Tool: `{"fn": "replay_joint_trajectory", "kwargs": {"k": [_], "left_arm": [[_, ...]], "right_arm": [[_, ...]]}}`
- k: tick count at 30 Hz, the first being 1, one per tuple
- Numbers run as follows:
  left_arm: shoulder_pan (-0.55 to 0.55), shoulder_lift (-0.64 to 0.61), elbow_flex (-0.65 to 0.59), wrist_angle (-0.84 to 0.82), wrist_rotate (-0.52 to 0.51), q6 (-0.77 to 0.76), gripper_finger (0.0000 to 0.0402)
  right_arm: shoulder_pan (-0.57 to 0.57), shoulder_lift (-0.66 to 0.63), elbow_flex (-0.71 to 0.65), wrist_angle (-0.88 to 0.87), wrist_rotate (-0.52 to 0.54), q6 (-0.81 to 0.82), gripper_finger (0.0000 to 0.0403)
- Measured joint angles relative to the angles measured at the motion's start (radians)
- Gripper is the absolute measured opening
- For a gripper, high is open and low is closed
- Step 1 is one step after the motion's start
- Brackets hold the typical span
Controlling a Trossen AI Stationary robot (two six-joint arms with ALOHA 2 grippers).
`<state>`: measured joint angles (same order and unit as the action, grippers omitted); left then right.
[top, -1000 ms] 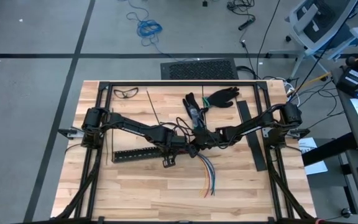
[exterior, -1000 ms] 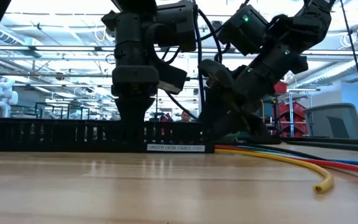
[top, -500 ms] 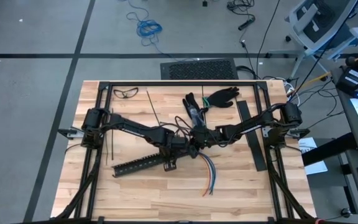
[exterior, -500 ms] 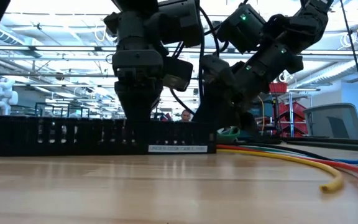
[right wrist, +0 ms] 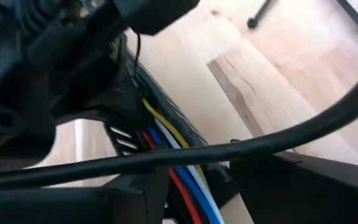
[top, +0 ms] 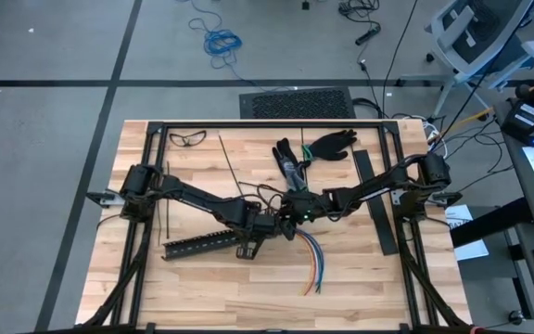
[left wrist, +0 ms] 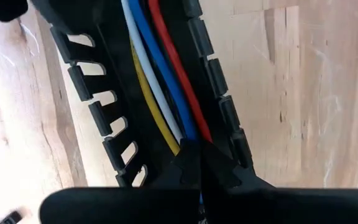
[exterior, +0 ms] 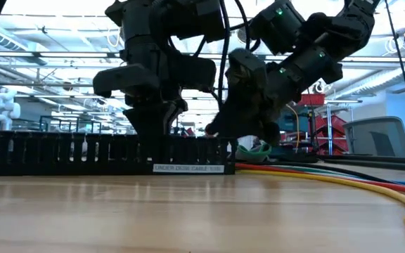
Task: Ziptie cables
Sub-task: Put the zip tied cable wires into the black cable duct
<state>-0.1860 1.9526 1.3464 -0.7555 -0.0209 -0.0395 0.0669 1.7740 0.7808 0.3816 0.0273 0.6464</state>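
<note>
My right gripper needs to grab the rail by its slotted side (right wrist: 185, 130) next. Then it can hold the rail steady with the loose cables in their channel.
The cables (top: 311, 258), in yellow, white, blue and red with a green one, run out of the right end of the long black slotted rail (top: 211, 243) and fan toward the near edge. Inside the rail (left wrist: 114, 155) they lie side by side (left wrist: 160, 81). My left gripper (top: 260, 229) stands over the rail's right end, shut on the cables. My right gripper (top: 295, 215) comes from the right just beside it, with the cables (right wrist: 179, 168) between its fingers. Thin dark zipties (top: 229, 160) lie on the table at the far left, untouched. My left gripper pinches the cables (left wrist: 188, 134) between its two fingertips inside the rail's channel, from above, pointing down. The cables lie along the channel; which wires are caught, the fingers hide. My right gripper has the cable bundle (right wrist: 188, 183) between its two fingers where it leaves the rail's right end, slanting down from the right. The fingers lie across the cables, whose free ends rest on the table.
Black gloves (top: 327, 144) and a small tool lie at the far middle, safety glasses (top: 188, 139) at the far left, a flat black strip (top: 378, 218) at the right. A second ziptie (top: 165, 218) lies by the left arm. Bare wood shows along the near edge.
The rail has swung about its right end: its left end has slid toward the near edge, so it now lies slanted. My left gripper has gone slightly toward the near edge with it. The cables' free ends have slid a little along the table.
</note>
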Motion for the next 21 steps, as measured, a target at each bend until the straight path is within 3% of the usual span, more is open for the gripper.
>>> {"fn": "replay_joint_trajectory", "kwargs": {"k": [7,13,18,21], "left_arm": [[-0.004,0.000,0.000,0.001,-0.011,-0.003,0.0000],[-0.004,0.000,0.000,0.006,-0.006,-0.005,0.0000],[-0.005,0.000,0.000,0.014,-0.005,-0.007,0.0000],[-0.004,0.000,0.000,0.016,-0.003,-0.007,0.0000]], "right_arm": [[0.009,0.082,-0.026,0.036,0.008,0.053,0.0154],[0.010,0.141,-0.025,0.193,0.014,0.110,0.0136],[0.014,0.145,-0.025,0.214,0.043,0.111,0.0097],[0.014,0.145,-0.025,0.199,0.042,0.121,0.0037]]}}
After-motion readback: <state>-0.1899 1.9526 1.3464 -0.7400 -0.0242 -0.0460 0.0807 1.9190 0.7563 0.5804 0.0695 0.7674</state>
